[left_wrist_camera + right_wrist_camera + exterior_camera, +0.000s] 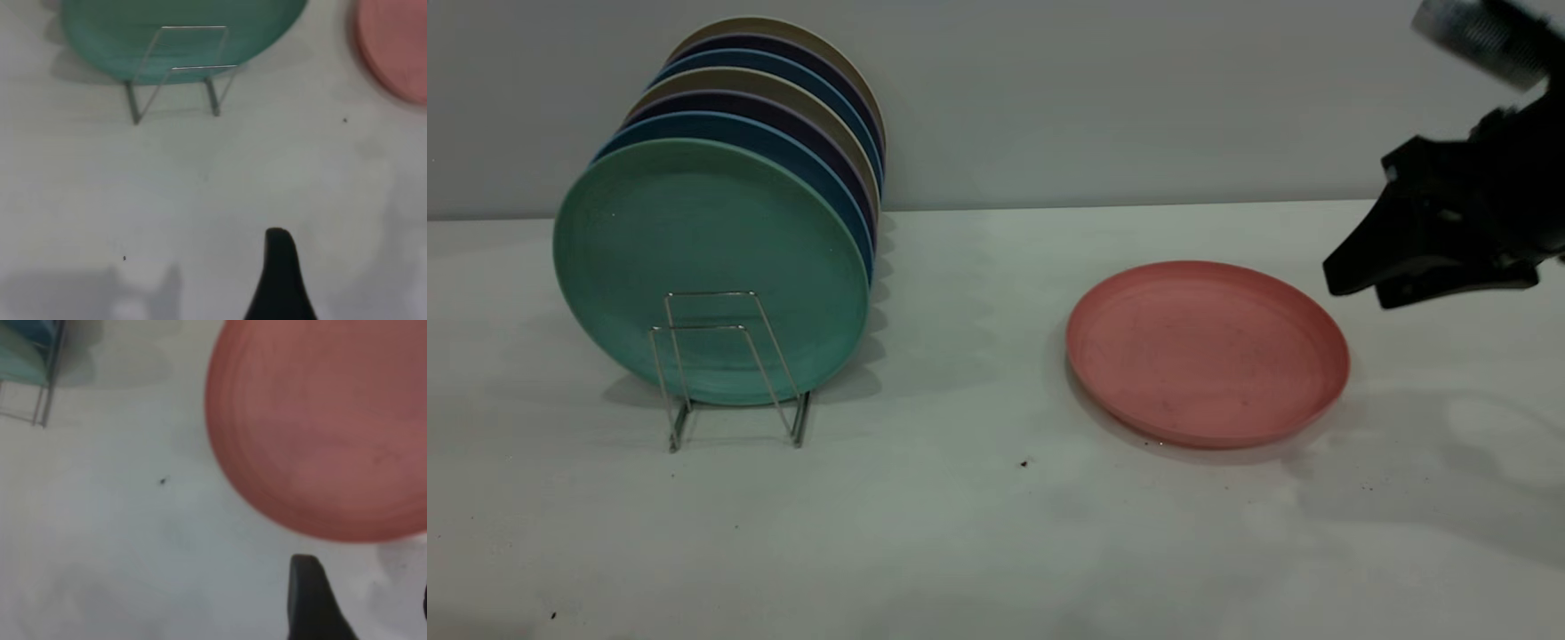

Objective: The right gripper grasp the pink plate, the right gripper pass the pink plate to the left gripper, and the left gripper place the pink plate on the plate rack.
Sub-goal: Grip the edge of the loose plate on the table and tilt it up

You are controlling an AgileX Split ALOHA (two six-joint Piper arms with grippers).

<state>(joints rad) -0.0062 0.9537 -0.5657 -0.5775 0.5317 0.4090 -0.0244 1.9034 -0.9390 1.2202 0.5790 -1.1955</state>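
Note:
I will next grab the pink plate by its rim [1341,347] with my right gripper, so I can hand it over for the plate rack [729,364].
The pink plate [1207,351] lies flat on the white table, right of centre; it also shows in the right wrist view [320,433] and at a corner of the left wrist view [397,47]. My right gripper [1353,292] hovers above the table just off the plate's right rim, open and empty, its tips pointing at the plate; it also shows in its own wrist view [363,600]. The wire plate rack [729,364] stands at the left with its front loops free [180,73]. My left gripper [353,280] is outside the exterior view, open and empty, over bare table in front of the rack.
Several plates stand upright in the rack, a teal-green plate [711,267] at the front, with blue, purple and beige ones behind. A grey wall [1049,89] runs along the table's back edge. Bare table lies between rack and pink plate.

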